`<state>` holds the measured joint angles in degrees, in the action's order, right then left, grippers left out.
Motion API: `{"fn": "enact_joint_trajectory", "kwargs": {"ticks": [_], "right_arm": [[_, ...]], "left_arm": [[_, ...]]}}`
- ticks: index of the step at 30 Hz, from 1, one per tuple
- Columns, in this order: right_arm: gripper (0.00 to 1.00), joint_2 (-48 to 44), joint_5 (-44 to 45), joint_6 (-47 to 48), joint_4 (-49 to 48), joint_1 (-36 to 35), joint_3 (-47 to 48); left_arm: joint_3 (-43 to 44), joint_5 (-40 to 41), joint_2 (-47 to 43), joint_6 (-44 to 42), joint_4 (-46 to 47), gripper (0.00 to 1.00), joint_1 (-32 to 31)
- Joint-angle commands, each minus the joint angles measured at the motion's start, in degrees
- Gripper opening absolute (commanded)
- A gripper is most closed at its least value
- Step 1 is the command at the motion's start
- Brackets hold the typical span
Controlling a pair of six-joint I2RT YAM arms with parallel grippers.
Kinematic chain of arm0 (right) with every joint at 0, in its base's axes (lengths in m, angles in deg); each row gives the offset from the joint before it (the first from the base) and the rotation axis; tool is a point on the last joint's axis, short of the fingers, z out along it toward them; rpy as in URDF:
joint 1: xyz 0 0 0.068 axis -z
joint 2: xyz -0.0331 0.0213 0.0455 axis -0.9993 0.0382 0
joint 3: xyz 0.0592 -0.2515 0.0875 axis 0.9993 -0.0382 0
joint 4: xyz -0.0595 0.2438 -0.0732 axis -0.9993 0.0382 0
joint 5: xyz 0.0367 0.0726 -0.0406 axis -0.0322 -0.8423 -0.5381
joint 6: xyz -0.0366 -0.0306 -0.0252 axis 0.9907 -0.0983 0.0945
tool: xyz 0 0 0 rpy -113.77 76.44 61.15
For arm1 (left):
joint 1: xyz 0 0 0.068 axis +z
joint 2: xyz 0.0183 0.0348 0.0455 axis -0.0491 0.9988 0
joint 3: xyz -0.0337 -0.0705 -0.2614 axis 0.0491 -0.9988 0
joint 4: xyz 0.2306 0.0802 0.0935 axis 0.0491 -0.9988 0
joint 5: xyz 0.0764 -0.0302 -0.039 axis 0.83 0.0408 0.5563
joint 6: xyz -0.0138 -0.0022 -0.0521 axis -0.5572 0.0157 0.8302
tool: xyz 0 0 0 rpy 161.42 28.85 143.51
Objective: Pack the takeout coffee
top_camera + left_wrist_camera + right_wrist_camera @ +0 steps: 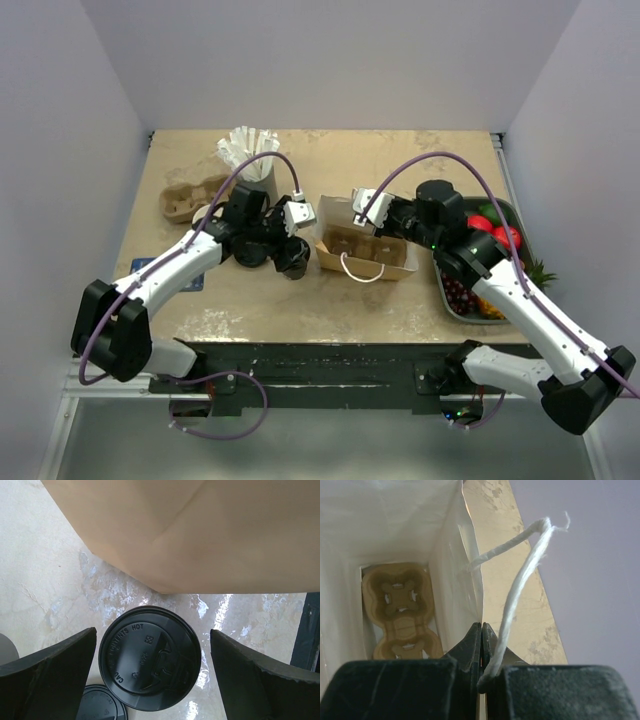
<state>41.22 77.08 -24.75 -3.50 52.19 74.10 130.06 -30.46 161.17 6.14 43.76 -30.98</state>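
Observation:
The takeout coffee needs to be grabbed with the robot's left gripper by opposite sides of its black lid (293, 261) (150, 658), so the takeout coffee's base stays free for the carrier.
The takeout coffee (293, 259), a dark cup with a round black lid, stands on the table just left of the brown paper bag (392, 268). In the left wrist view its lid (150, 657) lies between my fingers. My left gripper (152, 632) is open, one finger on each side of the cup and apart from it; it also shows in the top view (287, 240). My right gripper (481, 626) is shut on the bag's rim (470, 580) beside the white string handle (520, 590); it sits at the bag's far edge (358, 214).
A cardboard cup carrier (402, 612) sits at the bottom of the bag. A loose black lid (102, 705) lies beside the coffee. A second carrier (188, 202) and white straws (250, 155) stand at the back left. A fruit tray (450, 300) is at the right.

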Motion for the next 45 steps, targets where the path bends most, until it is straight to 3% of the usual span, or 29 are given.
{"fn": "enact_joint_trajectory", "kwargs": {"ticks": [1,7,16,25,33,45], "right_arm": [[0.0,0.6,0.4,-0.9,0.1,0.0,3.3],[0.0,1.1,0.2,-1.1,0.2,0.1,3.8],[0.0,1.4,0.2,-1.1,0.1,0.1,3.9],[0.0,1.5,0.6,-1.2,-0.4,0.0,3.4],[0.0,1.6,0.4,-1.4,-0.7,0.1,3.9],[0.0,2.4,1.4,-2.8,0.7,0.2,4.8]], "left_arm": [[2.0,-1.1,-0.1,-0.1,0.2,1.0,-0.1],[4.4,0.8,3.9,-2.0,-5.8,1.0,-0.1],[5.1,3.0,4.8,-1.8,-5.3,1.0,0.1],[5.6,2.2,4.1,-5.1,-10.1,0.89,1.3],[8.1,-0.1,2.9,-8.4,-13.8,0.71,1.4],[16.7,-3.1,-5.8,-7.6,-21.9,0.65,1.6]]}}
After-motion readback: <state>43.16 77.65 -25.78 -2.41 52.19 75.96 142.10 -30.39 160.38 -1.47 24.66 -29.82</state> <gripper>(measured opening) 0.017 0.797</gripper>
